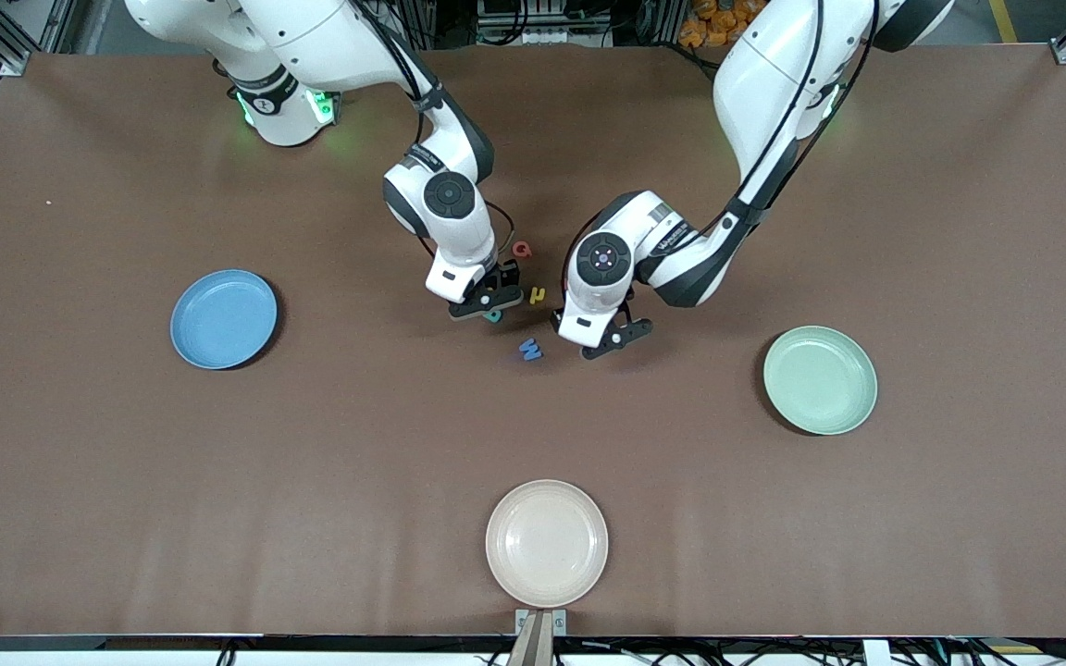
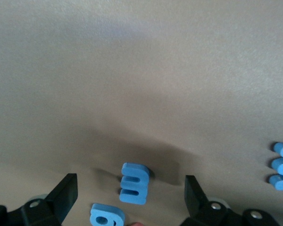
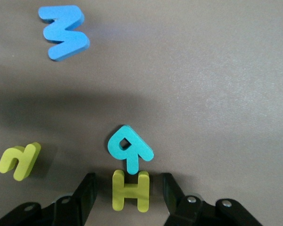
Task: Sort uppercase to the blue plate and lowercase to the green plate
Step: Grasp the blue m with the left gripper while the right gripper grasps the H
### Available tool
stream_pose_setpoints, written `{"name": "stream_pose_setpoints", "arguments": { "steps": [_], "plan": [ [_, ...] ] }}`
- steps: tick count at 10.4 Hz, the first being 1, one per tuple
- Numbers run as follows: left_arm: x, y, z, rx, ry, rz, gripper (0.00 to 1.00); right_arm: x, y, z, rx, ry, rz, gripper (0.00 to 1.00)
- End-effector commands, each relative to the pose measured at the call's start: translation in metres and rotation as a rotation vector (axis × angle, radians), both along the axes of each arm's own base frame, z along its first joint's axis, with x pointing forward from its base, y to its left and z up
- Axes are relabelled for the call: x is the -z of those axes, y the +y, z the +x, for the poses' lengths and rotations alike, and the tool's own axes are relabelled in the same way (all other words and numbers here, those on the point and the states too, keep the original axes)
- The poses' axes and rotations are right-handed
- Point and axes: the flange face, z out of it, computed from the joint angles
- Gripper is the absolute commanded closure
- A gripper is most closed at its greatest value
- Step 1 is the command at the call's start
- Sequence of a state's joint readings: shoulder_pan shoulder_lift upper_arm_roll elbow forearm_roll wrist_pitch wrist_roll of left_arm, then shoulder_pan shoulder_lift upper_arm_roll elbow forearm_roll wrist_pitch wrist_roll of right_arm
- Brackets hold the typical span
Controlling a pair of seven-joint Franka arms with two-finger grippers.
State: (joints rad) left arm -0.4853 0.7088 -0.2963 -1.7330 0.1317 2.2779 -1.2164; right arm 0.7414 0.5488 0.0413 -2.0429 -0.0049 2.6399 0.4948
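Observation:
In the left wrist view my left gripper's fingertips stand around the blue E-like letter [image 2: 134, 183] near the table, so it is now time to close on it.
My right gripper [image 1: 487, 303] is open and low over the letter cluster, its fingers on either side of the yellow H [image 3: 130, 190] without touching it. The teal R [image 3: 129, 148] touches the H's end. The blue W [image 3: 63, 32] and yellow h [image 3: 19, 161] lie apart. My left gripper [image 1: 603, 339] is open and low, with the blue E-like letter [image 2: 134, 183] lying between its fingers [image 2: 66, 195]. The blue g [image 2: 106, 216] lies beside that letter. The red Q [image 1: 521, 248] lies farther from the front camera. The blue plate [image 1: 223, 319] and green plate [image 1: 820, 379] are empty. The red w is hidden.
A cream-white plate [image 1: 547, 541] sits at the table edge nearest the front camera. The blue plate is toward the right arm's end, the green plate toward the left arm's end. The two grippers are close together over the cluster.

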Motion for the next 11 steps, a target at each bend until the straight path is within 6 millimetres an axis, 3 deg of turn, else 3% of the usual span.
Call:
{"name": "stream_pose_setpoints", "arguments": {
  "steps": [1, 2, 3, 4, 8, 10, 11],
  "plan": [
    [0.005, -0.003, 0.003, 0.005, -0.025, 0.015, 0.0, 0.006, -0.009, -0.009, -0.011, 0.02, -0.015, 0.41],
    [0.005, -0.002, 0.003, 0.009, -0.024, 0.016, 0.26, 0.004, -0.008, -0.01, -0.012, 0.019, -0.014, 0.44],
    [0.005, -0.002, 0.003, 0.011, -0.025, 0.017, 0.85, 0.004, -0.008, -0.01, -0.015, 0.019, -0.014, 0.49],
    [0.007, -0.002, 0.003, 0.011, -0.023, 0.019, 1.0, 0.004, -0.008, -0.01, -0.014, 0.019, -0.014, 0.6],
    [0.007, -0.002, 0.001, 0.01, -0.023, 0.021, 1.0, 0.002, -0.016, -0.005, -0.005, 0.036, -0.031, 0.75],
    [-0.003, 0.008, 0.011, -0.007, -0.027, 0.022, 1.0, -0.021, -0.041, 0.015, -0.035, 0.085, -0.075, 0.8],
    [-0.019, 0.022, 0.023, -0.021, -0.028, 0.036, 1.0, -0.03, -0.058, 0.028, -0.051, 0.107, -0.09, 0.8]
  ]
}}
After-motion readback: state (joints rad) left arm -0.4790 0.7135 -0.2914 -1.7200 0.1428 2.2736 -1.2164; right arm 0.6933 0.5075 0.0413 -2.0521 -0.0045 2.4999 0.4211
